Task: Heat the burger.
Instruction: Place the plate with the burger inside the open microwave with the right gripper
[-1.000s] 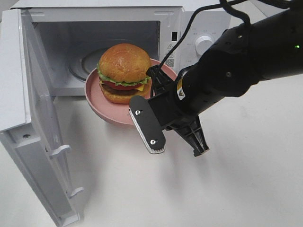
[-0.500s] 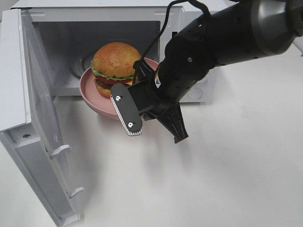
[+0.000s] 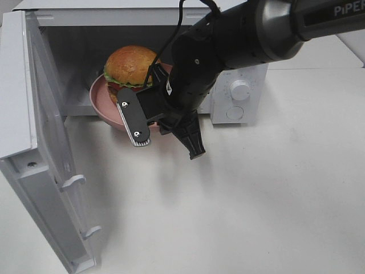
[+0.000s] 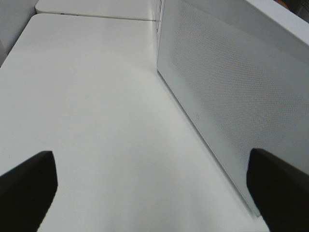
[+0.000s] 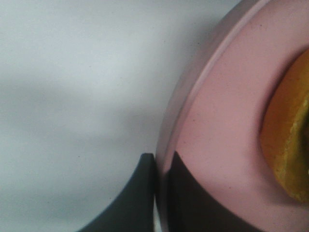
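Observation:
The pink plate, with its near rim past the microwave's front edge, must move about 12 cm farther into the microwave and about 1 cm down before my right gripper releases it.
The burger [image 3: 130, 65], with a golden bun and green lettuce, sits on a pink plate [image 3: 101, 98] at the mouth of the open microwave [image 3: 236, 74]. My right gripper [image 3: 155, 85] reaches across from the right and is shut on the plate's right rim. In the right wrist view its dark fingertips [image 5: 140, 193] pinch the pink plate rim [image 5: 193, 96] between them, with the burger's bun [image 5: 289, 145] at the edge; the right gripper [image 5: 161, 164] stays closed there. My left gripper [image 4: 152, 193] is open and holds nothing, hovering over the white table beside the microwave's open door [image 4: 231, 96].
The microwave door [image 3: 40, 142] swings open toward the front left. Two control knobs [image 3: 240, 89] sit on the microwave's right panel. White tabletop [image 3: 274, 200] stretches in front and to the right.
My right arm has carried the plate and burger leftward and farther back, from in front of the microwave opening toward its cavity. The left gripper has stayed open.

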{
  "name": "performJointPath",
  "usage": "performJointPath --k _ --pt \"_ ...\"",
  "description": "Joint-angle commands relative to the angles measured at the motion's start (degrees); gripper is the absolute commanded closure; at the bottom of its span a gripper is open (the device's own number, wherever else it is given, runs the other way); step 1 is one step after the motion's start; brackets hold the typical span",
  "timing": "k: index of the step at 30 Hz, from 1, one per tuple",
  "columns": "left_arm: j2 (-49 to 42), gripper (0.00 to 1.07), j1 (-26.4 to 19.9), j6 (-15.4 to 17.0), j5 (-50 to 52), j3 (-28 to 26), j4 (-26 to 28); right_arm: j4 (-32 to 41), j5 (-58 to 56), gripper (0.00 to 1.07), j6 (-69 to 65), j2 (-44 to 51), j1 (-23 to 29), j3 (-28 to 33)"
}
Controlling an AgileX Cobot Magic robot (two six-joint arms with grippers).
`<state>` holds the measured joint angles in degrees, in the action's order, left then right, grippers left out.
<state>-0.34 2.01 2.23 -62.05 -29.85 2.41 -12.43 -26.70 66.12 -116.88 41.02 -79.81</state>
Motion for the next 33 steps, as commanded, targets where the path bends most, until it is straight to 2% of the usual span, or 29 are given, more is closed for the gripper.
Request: performJointPath --k 1,19,33 --pt "-0.8 0.07 0.29 0.11 0.8 0.17 0.46 -1.6 1.2 1.07 -2.52 -1.26 -0.17 -4.76" --pt "-0.8 0.07 0.29 0.11 0.8 0.17 0.46 -1.49 -3.67 1.07 -5.84 -11.8 -0.29 -21.94" --pt "-0.8 0.07 0.29 0.11 0.8 0.17 0.4 -1.66 -6.36 1.07 -7.33 -17.25 -1.49 -31.11"
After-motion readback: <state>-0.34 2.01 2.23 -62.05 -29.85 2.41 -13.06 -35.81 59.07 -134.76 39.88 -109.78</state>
